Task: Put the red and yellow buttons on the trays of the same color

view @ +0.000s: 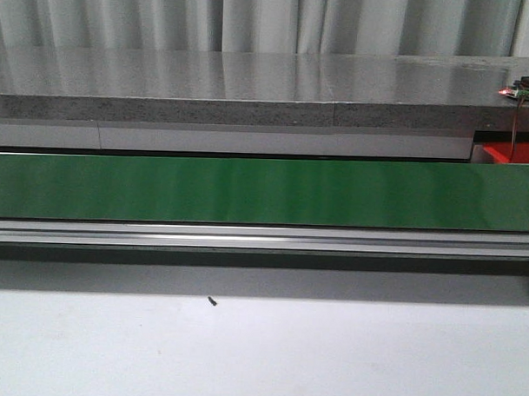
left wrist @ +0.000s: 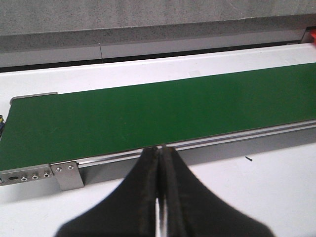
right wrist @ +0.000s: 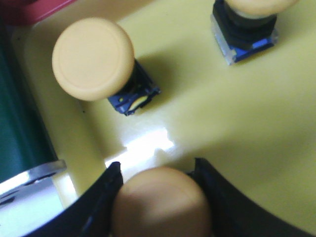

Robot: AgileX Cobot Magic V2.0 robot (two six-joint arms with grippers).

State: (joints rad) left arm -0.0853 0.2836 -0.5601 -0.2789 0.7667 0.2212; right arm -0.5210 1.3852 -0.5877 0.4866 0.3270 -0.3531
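The yellow button is over the yellow tray, inside the tray's rim, and would stand there. I should open my right gripper to let it go.
In the right wrist view my right gripper is shut on a yellow button, its black fingers pressed against both sides of the round cap. It hangs just over the yellow tray. Two more yellow buttons stand on that tray, one near the tray's rim and one partly out of frame. A corner of the red tray shows beyond the yellow one; it also appears in the front view, red tray. No red button is in view. My left gripper is shut and empty, over the white table beside the belt.
The green conveyor belt runs across the front view with an aluminium rail along its near side. Its end bracket shows in the left wrist view. A grey counter lies behind. A small dark speck lies on the white table.
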